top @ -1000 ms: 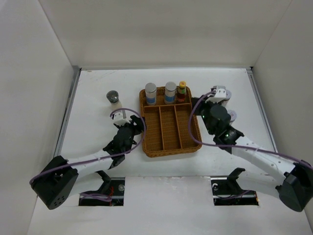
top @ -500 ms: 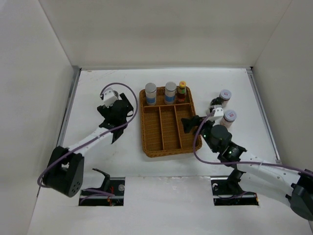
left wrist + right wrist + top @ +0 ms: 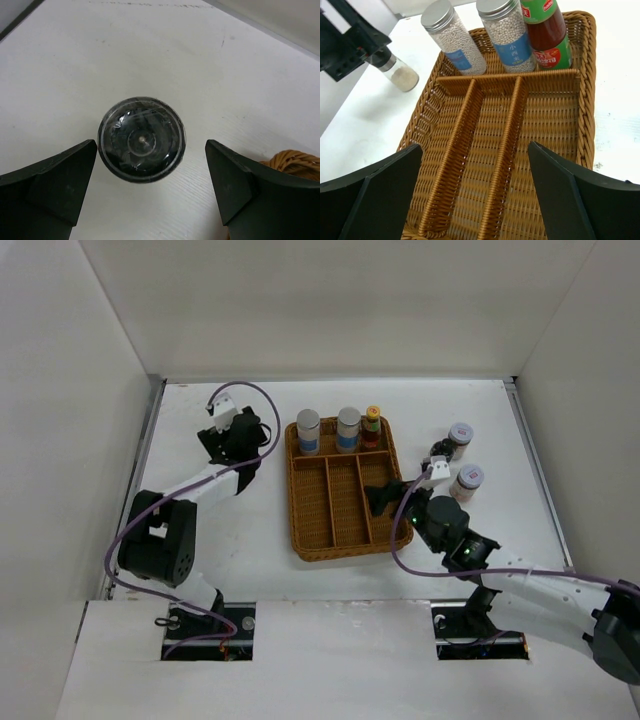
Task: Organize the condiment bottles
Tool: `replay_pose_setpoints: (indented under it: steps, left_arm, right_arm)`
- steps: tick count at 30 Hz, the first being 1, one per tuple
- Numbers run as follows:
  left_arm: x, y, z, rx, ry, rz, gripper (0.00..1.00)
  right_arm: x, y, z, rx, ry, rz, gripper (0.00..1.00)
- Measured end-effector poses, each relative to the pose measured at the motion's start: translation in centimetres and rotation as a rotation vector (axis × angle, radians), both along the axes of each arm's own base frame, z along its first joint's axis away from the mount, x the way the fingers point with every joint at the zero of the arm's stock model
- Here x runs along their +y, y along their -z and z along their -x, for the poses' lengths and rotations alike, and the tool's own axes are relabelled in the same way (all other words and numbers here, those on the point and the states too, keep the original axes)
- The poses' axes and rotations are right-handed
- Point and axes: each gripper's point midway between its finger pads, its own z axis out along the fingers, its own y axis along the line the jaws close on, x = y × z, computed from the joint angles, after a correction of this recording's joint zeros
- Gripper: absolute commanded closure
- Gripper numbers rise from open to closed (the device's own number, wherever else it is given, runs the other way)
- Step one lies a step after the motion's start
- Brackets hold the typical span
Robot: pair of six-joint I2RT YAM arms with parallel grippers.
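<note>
My left gripper should go to the dark-lidded jar and take it by its dark lid [image 3: 141, 139]. The jar's base then stays free to stand in the wicker tray.
A dark-lidded jar [image 3: 141, 140] stands on the table left of the wicker tray [image 3: 345, 552]. My left gripper [image 3: 150, 146] hangs open over it, one finger on each side, neither touching. From above, the left gripper [image 3: 232, 436] hides that jar. Two silver-lidded jars [image 3: 308, 426] [image 3: 348, 424] and a red sauce bottle [image 3: 372, 422] stand in the tray's far compartment. Two pale-lidded jars [image 3: 460, 434] [image 3: 467, 478] stand on the table right of the tray. My right gripper [image 3: 378, 498] is open and empty above the tray's long compartments [image 3: 475, 147].
The tray [image 3: 555, 125] has three long compartments with nothing in them. A small dark thing [image 3: 438, 448] sits beside the right-hand jars. White walls close in the table on the left, back and right.
My left gripper swung from beside the tray out to the dark-lidded jar and opened. My right gripper drew back from the right-hand jars to above the tray and opened.
</note>
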Motion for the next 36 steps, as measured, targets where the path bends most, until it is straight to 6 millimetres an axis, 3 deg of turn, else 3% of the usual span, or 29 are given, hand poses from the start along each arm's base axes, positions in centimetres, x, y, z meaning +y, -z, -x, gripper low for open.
replay_pose_setpoints:
  steps: [5, 7, 10, 12, 18, 21, 25, 28, 32, 36]
  left_arm:
    - [0.9, 2.3, -0.4, 0.056, -0.013, -0.031, 0.17]
    - [1.0, 2.8, -0.5, 0.069, -0.013, -0.042, 0.32]
    - [1.0, 2.3, -0.7, 0.051, -0.009, -0.052, 0.51]
    - [1.1, 1.9, -0.5, 0.042, -0.005, -0.067, 0.59]
    - [0.1, -0.6, 2.8, -0.017, 0.017, -0.124, 0.62]
    - [-2.2, -2.8, 4.9, -0.078, 0.082, -0.123, 0.62]
    - [-7.0, -6.8, 7.5, -0.178, 0.219, -0.079, 0.62]
    - [-10.6, -8.6, 9.1, -0.228, 0.326, -0.039, 0.62]
    - [-15.0, -8.2, 9.6, -0.213, 0.442, -0.025, 0.62]
    - [-17.9, -5.3, 9.1, -0.151, 0.518, -0.039, 0.62]
  right_arm:
    - [-0.1, -0.5, 0.1, -0.010, -0.001, -0.011, 0.05]
    - [-0.1, -0.5, 0.1, -0.011, -0.001, -0.013, 0.05]
    - [-0.1, -0.5, 0.1, -0.010, -0.001, -0.011, 0.05]
    - [-0.1, -0.4, 0.1, -0.009, -0.001, -0.010, 0.05]
    - [0.0, -0.2, 0.0, -0.004, -0.002, -0.005, 0.05]
    - [0.0, -0.3, 0.0, -0.006, -0.001, -0.007, 0.05]
    - [-0.4, -0.8, 0.0, -0.017, 0.007, -0.020, 0.06]
    - [-1.0, -1.2, -0.3, -0.028, 0.029, -0.031, 0.06]
    - [-2.3, -1.3, -0.7, -0.035, 0.076, -0.039, 0.06]
    - [-3.8, -1.2, -1.0, -0.039, 0.132, -0.041, 0.06]
